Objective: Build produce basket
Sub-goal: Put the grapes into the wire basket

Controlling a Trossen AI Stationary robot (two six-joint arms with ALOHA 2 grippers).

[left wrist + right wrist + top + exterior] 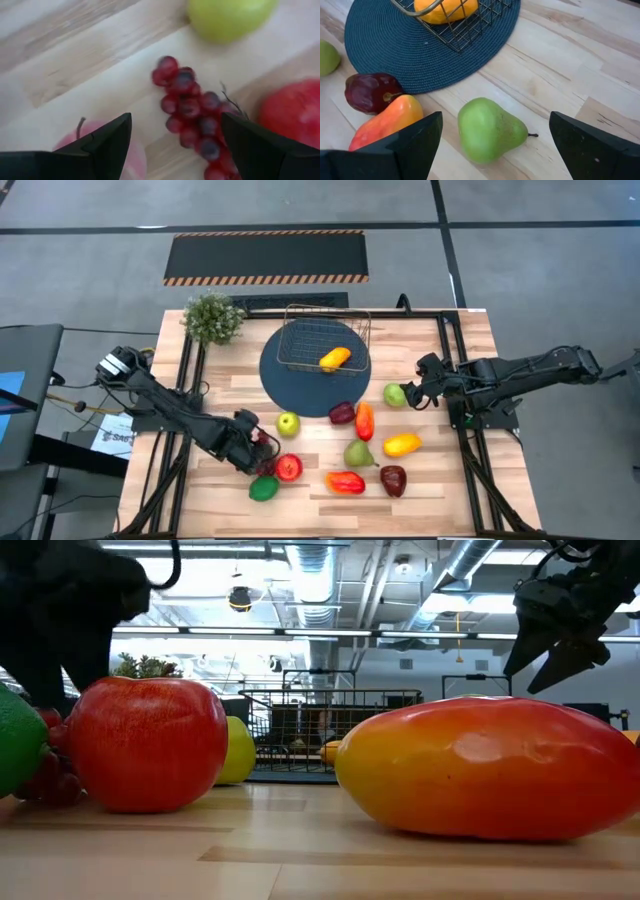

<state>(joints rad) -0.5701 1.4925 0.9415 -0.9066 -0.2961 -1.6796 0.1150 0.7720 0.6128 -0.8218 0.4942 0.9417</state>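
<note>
My left gripper takes hold of the bunch by its middle grapes [202,117] next, to add the grapes to the produce basket.
My left gripper [175,125] is open and points down over a bunch of purple-red grapes [192,107] lying on the wood; its fingers stand on either side of the bunch. A red apple [288,468], a green apple [288,423], a lime [263,488] and a pink fruit [100,145] lie close around them. The wire basket [325,345] stands on a dark blue round mat [300,385] and holds one yellow-orange fruit [335,358]. At the table's right side my right gripper [492,125] hangs open in the air above a green pear [487,130].
More produce lies loose on the near half of the table: a dark red fruit [342,413], an orange-red pepper [365,421], a second pear [358,453], a yellow mango [401,444], a red-orange mango [345,482] and a dark red pepper [393,480]. A potted plant [212,318] stands at the far left.
</note>
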